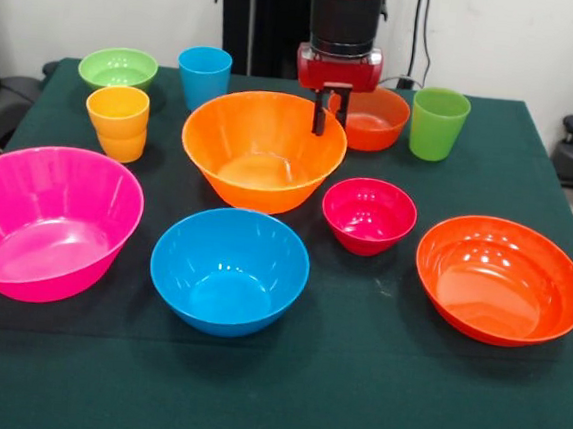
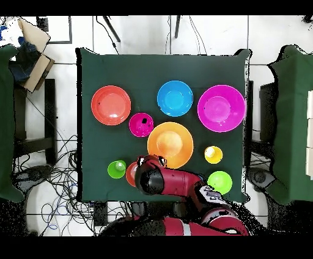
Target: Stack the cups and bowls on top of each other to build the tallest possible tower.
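I am going to build the tower, so my gripper will pick up the big orange bowl (image 1: 262, 150) by its rim (image 1: 336, 129) next.
My gripper (image 1: 331, 116) hangs open and empty astride the big orange bowl's (image 1: 262, 150) rim, one finger inside the bowl (image 1: 377, 119). All pieces stand singly on the cloth; no tower shows. At the front are the big pink bowl (image 1: 45, 222), the medium blue bowl (image 1: 228, 270), the small magenta bowl (image 1: 369, 215) and the wide red-orange bowl (image 1: 502, 279). At the back are the small green bowl (image 1: 118, 67), the yellow-orange cup (image 1: 117, 121), the blue cup (image 1: 203, 75) and the green cup (image 1: 439, 122). In the overhead view the arm (image 2: 160, 180) hides the blue cup.
A dark green cloth (image 1: 271, 394) covers the table. The robot's pedestal (image 1: 258, 21) stands behind the far edge. Cables lie on the floor (image 2: 58, 177) beside the table.
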You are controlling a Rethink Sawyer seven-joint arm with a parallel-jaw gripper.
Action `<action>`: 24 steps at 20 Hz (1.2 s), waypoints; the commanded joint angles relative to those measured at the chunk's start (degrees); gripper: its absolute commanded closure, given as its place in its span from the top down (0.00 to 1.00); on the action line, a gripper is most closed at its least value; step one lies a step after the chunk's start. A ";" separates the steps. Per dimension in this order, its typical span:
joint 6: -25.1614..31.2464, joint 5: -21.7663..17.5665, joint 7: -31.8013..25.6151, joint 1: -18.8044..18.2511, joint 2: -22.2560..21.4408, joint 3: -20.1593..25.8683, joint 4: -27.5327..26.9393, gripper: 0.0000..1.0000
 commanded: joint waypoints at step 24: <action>9.34 1.83 8.06 1.96 -5.27 4.24 -0.67 0.00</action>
